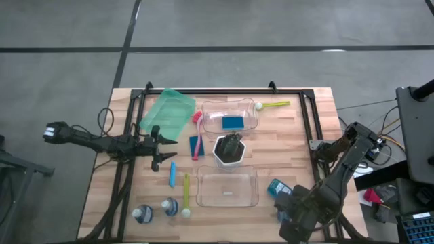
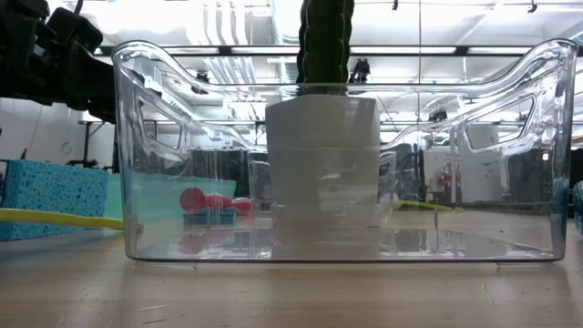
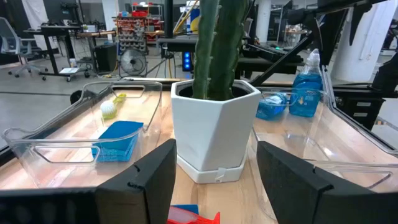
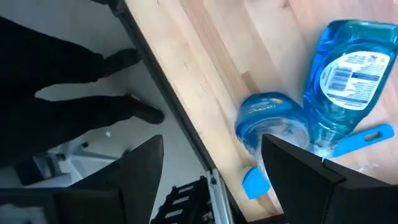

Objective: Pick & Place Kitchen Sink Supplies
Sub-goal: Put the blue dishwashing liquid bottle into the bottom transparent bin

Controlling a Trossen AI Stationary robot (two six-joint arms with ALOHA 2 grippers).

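The robot's open fingers are above the standing blue bottle, so the right gripper would miss it if it closed now. The gripper will first go lower.
My right gripper [image 4: 211,180] hangs open, pointing steeply down over the table's near right corner. Below it are two clear bottles of blue liquid [image 4: 348,74] [image 4: 268,121], one standing and one lying on its side, by the table edge, with a slim blue brush [image 4: 362,139] beside them; they show as a blue patch [image 1: 278,187] in the high view. My left gripper [image 1: 160,146] stands open and level at the table's left, pointing at the white pot [image 3: 214,127]. A blue sponge [image 1: 232,122] lies in the far clear bin [image 1: 249,108]. Two upright bottles [image 1: 142,213] [image 1: 169,205] stand near left.
A green tray [image 1: 169,112] lies far left, an empty clear bin [image 1: 227,196] near the middle. Pink [image 1: 197,120], blue [image 1: 172,174], yellow [image 1: 186,193] and green [image 1: 274,105] brushes lie around, and a second sponge [image 1: 194,145] beside the pot.
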